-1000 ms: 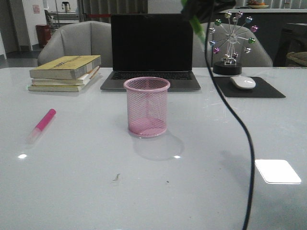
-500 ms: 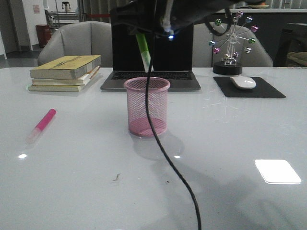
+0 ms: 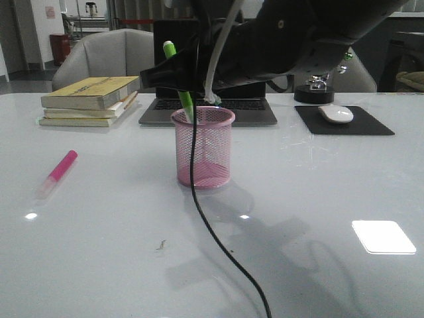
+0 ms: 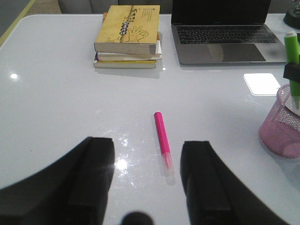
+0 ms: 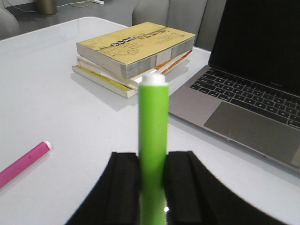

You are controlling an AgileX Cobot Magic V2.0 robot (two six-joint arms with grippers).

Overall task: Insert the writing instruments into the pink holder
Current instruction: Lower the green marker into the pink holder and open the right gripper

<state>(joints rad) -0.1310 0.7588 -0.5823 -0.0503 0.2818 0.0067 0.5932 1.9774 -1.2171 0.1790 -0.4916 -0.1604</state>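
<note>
The green highlighter's lower end (image 3: 189,114) stands inside the pink holder's rim (image 3: 203,116) and the highlighter would stay in the holder, so it is now time for my right gripper to open.
The pink mesh holder (image 3: 203,147) stands mid-table in front of the laptop and also shows in the left wrist view (image 4: 282,126). My right gripper (image 3: 180,73) is shut on the green highlighter (image 3: 179,78), which tilts with its lower end inside the holder's rim; in the right wrist view the green highlighter (image 5: 153,136) sits pinched between the black fingers (image 5: 123,187). The pink highlighter (image 3: 57,173) lies flat on the table at the left. My left gripper (image 4: 146,173) hovers open above it, and the pink highlighter (image 4: 162,140) lies between the fingers' line of sight.
A stack of yellow books (image 3: 89,101) lies at the back left. An open laptop (image 3: 208,73) stands behind the holder. A mouse on a black pad (image 3: 336,114) and a ball ornament (image 3: 319,86) are at the back right. A black cable (image 3: 218,238) hangs across the front.
My right arm has swung left and down with the green highlighter, whose lower end now dips inside the holder's rim. The pink highlighter has not moved.
</note>
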